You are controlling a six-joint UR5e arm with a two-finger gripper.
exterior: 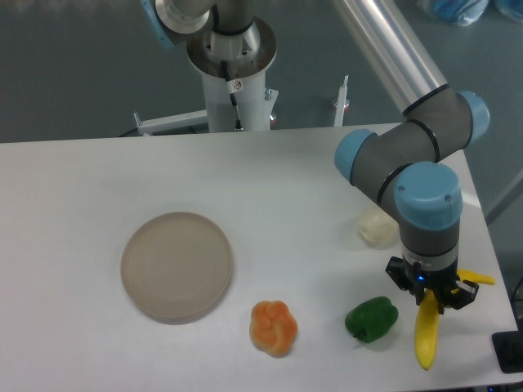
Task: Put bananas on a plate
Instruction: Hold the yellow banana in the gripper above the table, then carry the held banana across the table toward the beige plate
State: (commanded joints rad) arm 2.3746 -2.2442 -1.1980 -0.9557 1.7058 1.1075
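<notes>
My gripper already holds the yellow banana by its middle point(429, 305). Next it needs to carry the banana over to the round beige plate point(176, 265).
The banana point(426, 335) is held above the table at the front right, its stem end point(482, 279) poking out to the right of the arm. My gripper point(431, 296) points down at a slight tilt over the banana's middle. Its black fingers point(467, 294) are closed on either side of the fruit, so it grips the banana. The fingers hide the banana's middle. The round beige plate point(176, 265) sits at the left centre of the table, far from the gripper, with nothing on it.
A green pepper point(371, 318) lies just left of the gripper. An orange pepper point(274, 327) sits between it and the plate. A pale cream lump point(376, 226) rests behind the gripper. The table's right edge and a black object point(510, 351) are close by.
</notes>
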